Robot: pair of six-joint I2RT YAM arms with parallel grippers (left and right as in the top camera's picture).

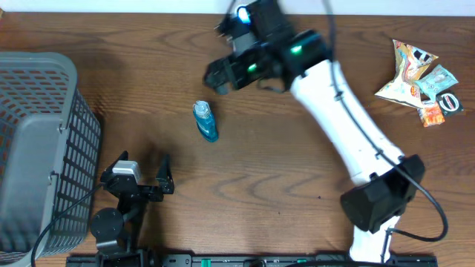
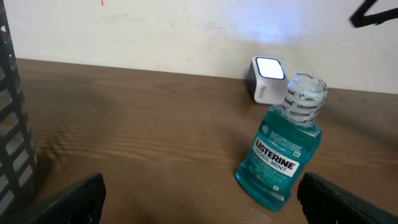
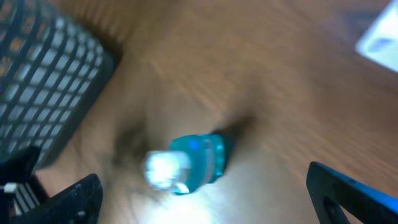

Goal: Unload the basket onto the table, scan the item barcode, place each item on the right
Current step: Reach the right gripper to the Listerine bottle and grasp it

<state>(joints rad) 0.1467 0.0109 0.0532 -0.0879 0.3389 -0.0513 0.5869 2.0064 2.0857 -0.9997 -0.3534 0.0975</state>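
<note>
The labelled body of the Listerine bottle has to stay uncovered to scan the barcode, so my right gripper next needs to grab the bottle by its cap end (image 1: 201, 109) (image 3: 166, 169).
A teal Listerine mouthwash bottle (image 1: 205, 121) stands upright on the wooden table, cap on top. In the left wrist view the bottle (image 2: 280, 155) is ahead and to the right. Behind it stands a small scanner box (image 2: 266, 79) with a lit window. My left gripper (image 1: 141, 169) hovers open near the front edge and holds nothing; in its own view the left gripper (image 2: 205, 208) shows its fingers far apart. My right gripper (image 1: 221, 74) hovers open just beyond the bottle. Its blurred view shows the bottle (image 3: 196, 160) cap-first, below the right gripper (image 3: 205, 202).
A grey wire basket (image 1: 37, 148) fills the left side and also shows in the left wrist view as the basket (image 2: 11, 143). Several snack packets (image 1: 419, 78) lie at the far right. The right arm's white link (image 1: 349, 126) crosses the table diagonally.
</note>
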